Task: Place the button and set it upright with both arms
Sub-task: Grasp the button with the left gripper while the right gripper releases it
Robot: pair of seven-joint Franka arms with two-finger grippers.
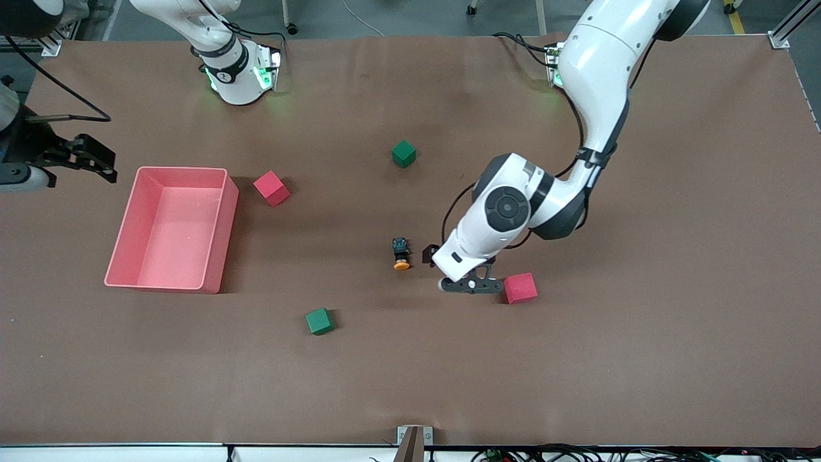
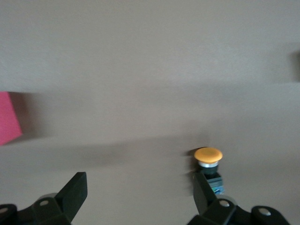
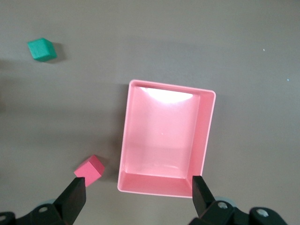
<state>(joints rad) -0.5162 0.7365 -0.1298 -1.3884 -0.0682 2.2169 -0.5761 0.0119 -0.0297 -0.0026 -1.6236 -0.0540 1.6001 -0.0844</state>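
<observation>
Next, my left gripper grabs the button by its dark body (image 1: 400,248). The button's orange cap then stays free for standing it upright.
The button (image 1: 401,253) lies on its side mid-table, orange cap toward the front camera. In the left wrist view the button (image 2: 208,161) sits just outside one of the fingers (image 2: 202,187). My left gripper (image 1: 463,277) is open and low over the table, between the button and a red cube (image 1: 519,287); nothing is between its jaws (image 2: 139,190). My right gripper (image 1: 106,163) waits high at the right arm's end of the table; it is open and empty (image 3: 138,187) over the pink bin.
A pink bin (image 1: 218,231) stands toward the right arm's end, also in the right wrist view (image 3: 164,186). A second red cube (image 1: 271,188) lies beside it. One green cube (image 1: 403,154) lies farther from the front camera, another (image 1: 319,321) nearer.
</observation>
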